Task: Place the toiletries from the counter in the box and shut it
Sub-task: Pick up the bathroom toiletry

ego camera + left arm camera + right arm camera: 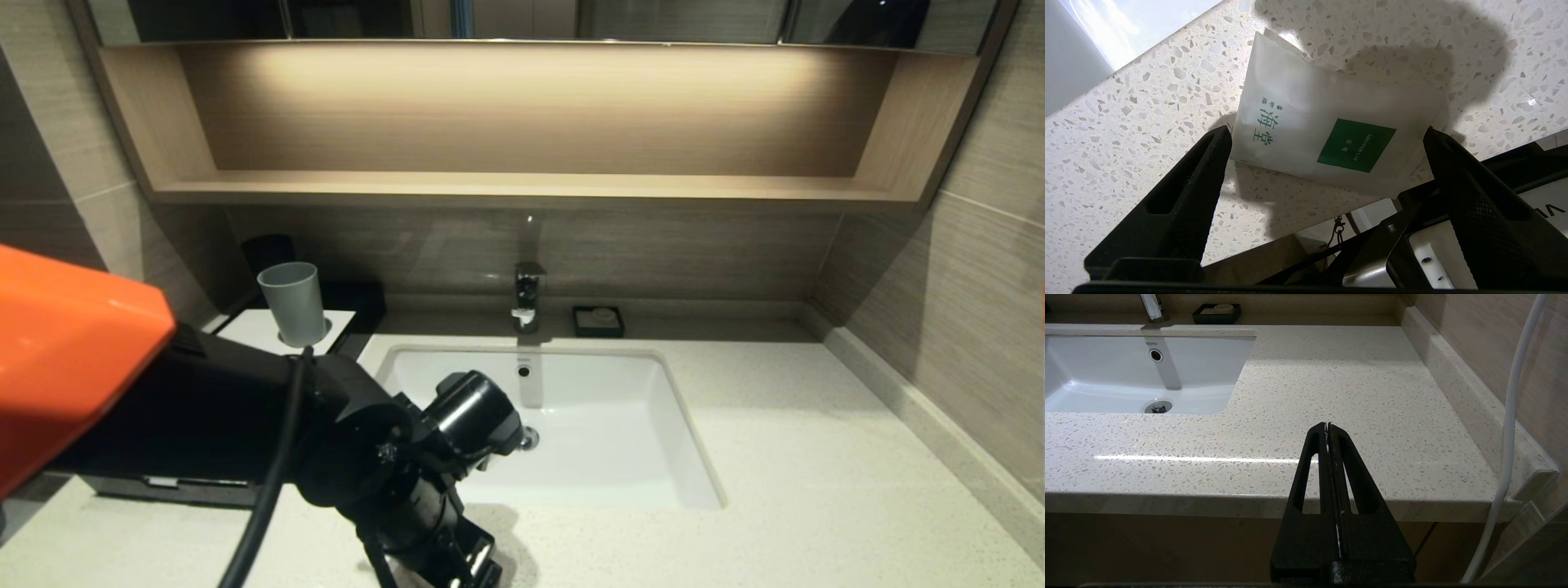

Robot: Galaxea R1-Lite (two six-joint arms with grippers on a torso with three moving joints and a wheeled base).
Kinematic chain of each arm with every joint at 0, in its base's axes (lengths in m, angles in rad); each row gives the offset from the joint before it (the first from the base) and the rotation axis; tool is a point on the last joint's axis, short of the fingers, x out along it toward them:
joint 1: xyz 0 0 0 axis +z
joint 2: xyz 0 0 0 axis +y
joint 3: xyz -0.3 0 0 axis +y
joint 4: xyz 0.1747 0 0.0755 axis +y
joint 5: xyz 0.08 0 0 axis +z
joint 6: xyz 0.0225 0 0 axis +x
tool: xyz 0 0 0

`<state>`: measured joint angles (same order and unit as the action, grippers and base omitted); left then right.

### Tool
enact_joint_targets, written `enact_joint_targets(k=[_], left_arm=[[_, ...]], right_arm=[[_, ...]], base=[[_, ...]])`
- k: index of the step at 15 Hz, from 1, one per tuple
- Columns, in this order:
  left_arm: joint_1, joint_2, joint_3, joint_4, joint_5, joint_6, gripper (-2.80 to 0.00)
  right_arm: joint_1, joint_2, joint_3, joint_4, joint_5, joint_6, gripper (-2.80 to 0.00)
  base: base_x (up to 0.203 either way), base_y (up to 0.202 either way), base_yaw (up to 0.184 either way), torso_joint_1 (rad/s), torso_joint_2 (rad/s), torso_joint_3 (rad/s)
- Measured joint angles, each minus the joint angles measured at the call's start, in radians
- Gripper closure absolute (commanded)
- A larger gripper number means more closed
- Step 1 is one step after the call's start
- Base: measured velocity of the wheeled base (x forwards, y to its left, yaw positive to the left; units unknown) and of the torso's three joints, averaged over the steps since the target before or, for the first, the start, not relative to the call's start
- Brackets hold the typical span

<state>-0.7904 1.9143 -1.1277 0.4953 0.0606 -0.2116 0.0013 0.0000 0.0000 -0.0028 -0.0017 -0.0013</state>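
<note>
I need to put the sachet into the box next, so I should grab it by its green-labelled middle (1345, 139) with my left gripper.
The flat translucent sachet (1331, 130) with a green square label lies on the speckled counter (1147, 134) by its front edge, one corner reaching over the edge. My left gripper (1327, 136) is open, and its fingers (1208, 163) stand on either side of the sachet without touching it. In the head view the left arm (384, 457) hides the sachet. The box (245, 331) stands at the back left with a grey cup (292, 304) on its white panel. My right gripper (1327, 425) is shut and empty over the counter's front right edge. The two sticks are out of view.
The white sink (571, 425) is inset in the middle, with a faucet (526, 294) and a small black soap dish (598, 321) behind it. A wooden shelf (522, 188) hangs above. A raised lip (1470, 396) and the wall bound the counter on the right.
</note>
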Motion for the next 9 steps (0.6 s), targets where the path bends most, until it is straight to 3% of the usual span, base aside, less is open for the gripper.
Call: enact_joint_targets(k=[9], left_arm=[[0.0, 0.006, -0.001, 0.0, 0.0, -0.015, -2.8]], right_arm=[[0.0, 0.0, 0.0, 0.0, 0.0, 0.0, 0.0]], base=[[0.0, 0.0, 0.0, 0.0, 0.0, 0.0]])
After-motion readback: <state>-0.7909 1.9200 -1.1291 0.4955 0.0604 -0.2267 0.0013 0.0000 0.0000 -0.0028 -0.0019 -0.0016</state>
